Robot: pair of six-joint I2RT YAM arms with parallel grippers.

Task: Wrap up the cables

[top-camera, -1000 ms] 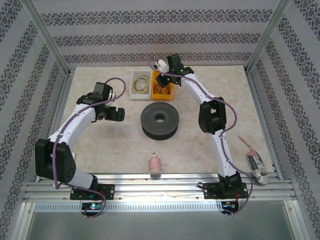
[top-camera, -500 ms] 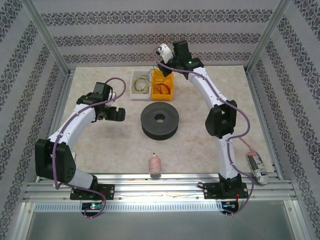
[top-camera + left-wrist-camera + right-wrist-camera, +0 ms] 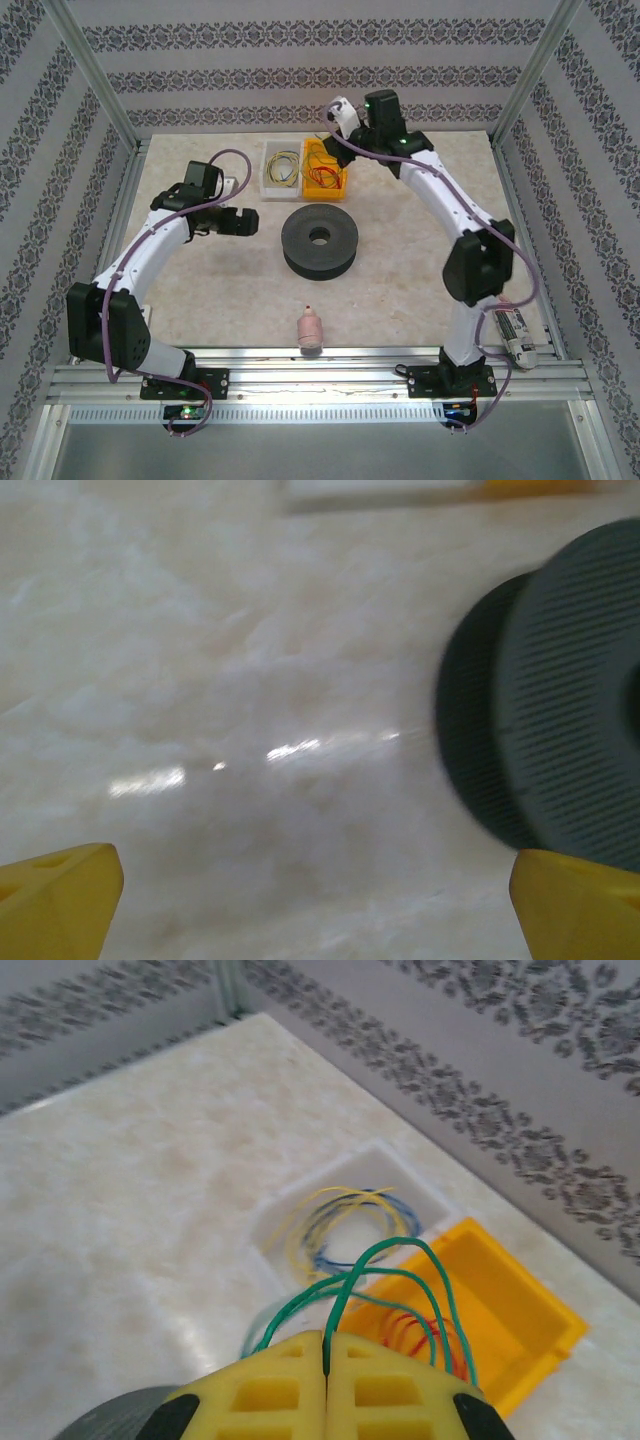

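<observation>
My left gripper grabs the green cable near its loose end next, so its looped length stays free to stretch out for wrapping.
Above the two bins at the back, my right gripper (image 3: 337, 130) (image 3: 326, 1345) is shut on a thin green cable (image 3: 400, 1260) whose loops arch up over the yellow bin (image 3: 520, 1320) (image 3: 326, 170). Red-orange cable (image 3: 410, 1335) lies coiled inside that bin. Yellow cable (image 3: 340, 1210) lies in the white bin (image 3: 400, 1165) (image 3: 281, 166) beside it, with a blue strand among it. The black spool (image 3: 319, 240) (image 3: 570, 740) lies flat mid-table. My left gripper (image 3: 243, 222) (image 3: 320, 920) hovers open to the left of the spool, with bare table between its yellow fingertips (image 3: 60, 895).
A small pink bottle (image 3: 310, 328) lies near the front edge of the table. A white tube (image 3: 512, 325) lies at the right edge by the right arm's base. Patterned walls and aluminium posts (image 3: 95, 80) enclose the table.
My right gripper has risen and moved right from the yellow bin, carrying the green cable up with it. My left gripper has shifted a little right toward the spool.
</observation>
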